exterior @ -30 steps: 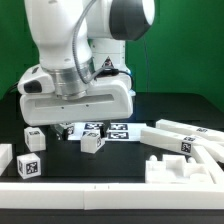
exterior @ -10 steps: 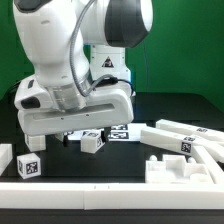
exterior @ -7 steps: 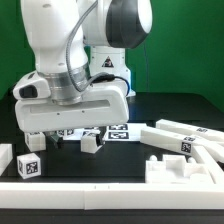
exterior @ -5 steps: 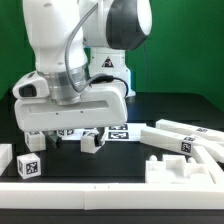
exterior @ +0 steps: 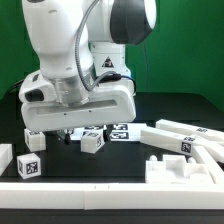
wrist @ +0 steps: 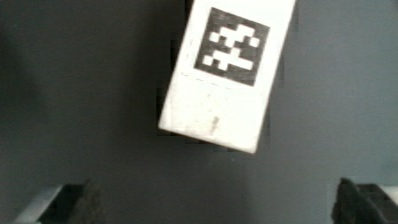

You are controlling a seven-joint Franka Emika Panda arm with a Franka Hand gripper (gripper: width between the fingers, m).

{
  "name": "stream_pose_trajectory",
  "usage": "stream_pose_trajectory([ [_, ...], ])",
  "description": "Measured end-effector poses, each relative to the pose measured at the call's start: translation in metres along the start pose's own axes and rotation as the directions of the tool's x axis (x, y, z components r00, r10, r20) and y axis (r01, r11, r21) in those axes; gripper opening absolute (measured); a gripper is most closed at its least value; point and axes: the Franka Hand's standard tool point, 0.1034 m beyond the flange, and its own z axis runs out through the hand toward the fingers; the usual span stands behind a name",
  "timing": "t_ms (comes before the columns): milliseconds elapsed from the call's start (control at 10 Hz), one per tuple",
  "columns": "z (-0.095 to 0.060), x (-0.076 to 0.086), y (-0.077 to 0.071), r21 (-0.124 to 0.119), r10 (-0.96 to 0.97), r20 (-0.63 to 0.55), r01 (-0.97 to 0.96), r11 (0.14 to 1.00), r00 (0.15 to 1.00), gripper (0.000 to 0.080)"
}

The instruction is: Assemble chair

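Note:
My fingers stop short of the bar and would miss it if I closed now. I need to move my gripper about 4 cm across, toward the bar, and lower it about 2 cm before I close on the white tagged bar (wrist: 222, 75).
The chair's loose white parts lie on the black table. In the wrist view a white tagged bar (wrist: 222, 75) lies tilted just beyond my gripper (wrist: 214, 205). The gripper is open, and its dark fingertips (wrist: 63, 203) stand wide apart with only bare table between them. In the exterior view the arm's white hand (exterior: 78, 103) hangs low over a short tagged piece (exterior: 33, 140) and a small tagged block (exterior: 92, 143), the fingertips showing below it. Two long bars (exterior: 182, 137) and a blocky panel (exterior: 185, 170) lie at the exterior view's right.
A lone white tagged cube (exterior: 28, 167) sits at the front of the exterior view's left. A flat tagged strip (exterior: 120, 132) lies behind the small block. A raised white rim (exterior: 80, 190) runs along the table's front edge. A green backdrop stands behind.
The hand has shifted slightly toward the exterior view's right over the last half second. The jaws stay wide and the parts have not moved.

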Motion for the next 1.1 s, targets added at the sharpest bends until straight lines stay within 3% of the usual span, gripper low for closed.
stream_pose_trajectory([
  [200, 0.0, -0.001, 0.0, 0.001, -0.001, 0.007, 0.001, 1.0, 1.0, 0.0648],
  [400, 0.001, -0.005, -0.005, 0.025, 0.051, 0.089, -0.053, 0.998, 0.995, 0.0648],
  [500, 0.001, -0.006, -0.006, 0.033, 0.078, 0.155, -0.084, 0.996, 0.985, 0.0648],
  [600, 0.001, -0.01, -0.005, 0.033, 0.104, 0.296, -0.119, 0.992, 0.95, 0.0648],
  [700, 0.003, 0.0, -0.003, 0.036, 0.097, 0.344, -0.116, 0.993, 0.934, 0.0648],
  [1000, 0.008, -0.009, -0.005, 0.056, 0.083, 0.526, -0.132, 0.99, 0.846, 0.0648],
  [1100, 0.011, -0.017, -0.001, 0.033, 0.133, 0.613, -0.194, 0.98, 0.779, 0.0648],
])
